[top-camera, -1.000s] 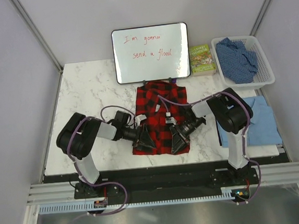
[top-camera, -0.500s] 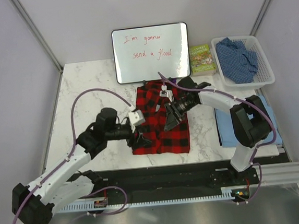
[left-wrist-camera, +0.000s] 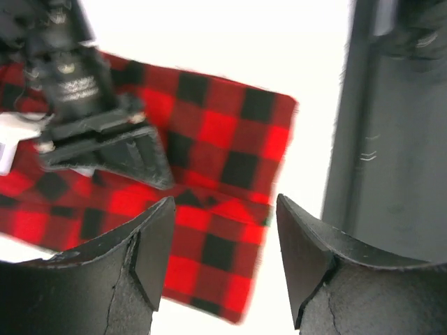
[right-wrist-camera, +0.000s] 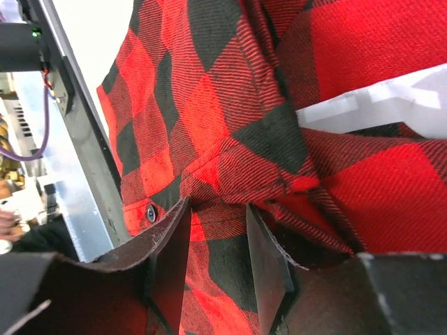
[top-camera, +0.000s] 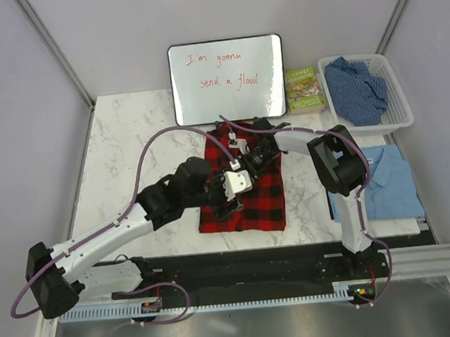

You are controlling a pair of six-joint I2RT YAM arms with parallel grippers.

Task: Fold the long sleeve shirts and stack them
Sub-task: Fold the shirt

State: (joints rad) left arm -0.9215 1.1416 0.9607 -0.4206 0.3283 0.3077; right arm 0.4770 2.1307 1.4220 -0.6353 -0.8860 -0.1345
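Observation:
My left gripper will next fold one edge of the flannel over toward the whiteboard, so it will grab the flannel's near edge (top-camera: 241, 228) (left-wrist-camera: 262, 212), where the flannel's front halves meet.
The red-and-black checked flannel (top-camera: 252, 205) lies folded at the table's middle, near the front edge. My left gripper (top-camera: 227, 206) hovers over its left half, open, with nothing between its fingers (left-wrist-camera: 150, 244); the flannel (left-wrist-camera: 216, 132) shows below them. My right gripper (top-camera: 244, 165) is down on the flannel's upper part. Its jaws (right-wrist-camera: 218, 206) stand a little apart over a fold of the flannel (right-wrist-camera: 209, 91), beside a button (right-wrist-camera: 151, 213). A light blue collared shirt (top-camera: 388, 182) lies flat at the right. A darker blue speckled shirt (top-camera: 356, 86) sits in the basket.
A white basket (top-camera: 398, 122) stands at the back right, with a book (top-camera: 305, 89) beside it. A whiteboard (top-camera: 227, 79) with red writing leans at the back, just beyond the flannel. The black rail (left-wrist-camera: 391, 118) runs along the table's near edge.
The left arm has risen, lifting its gripper higher above the flannel. The right gripper has moved from the flannel's lower part up toward its far end.

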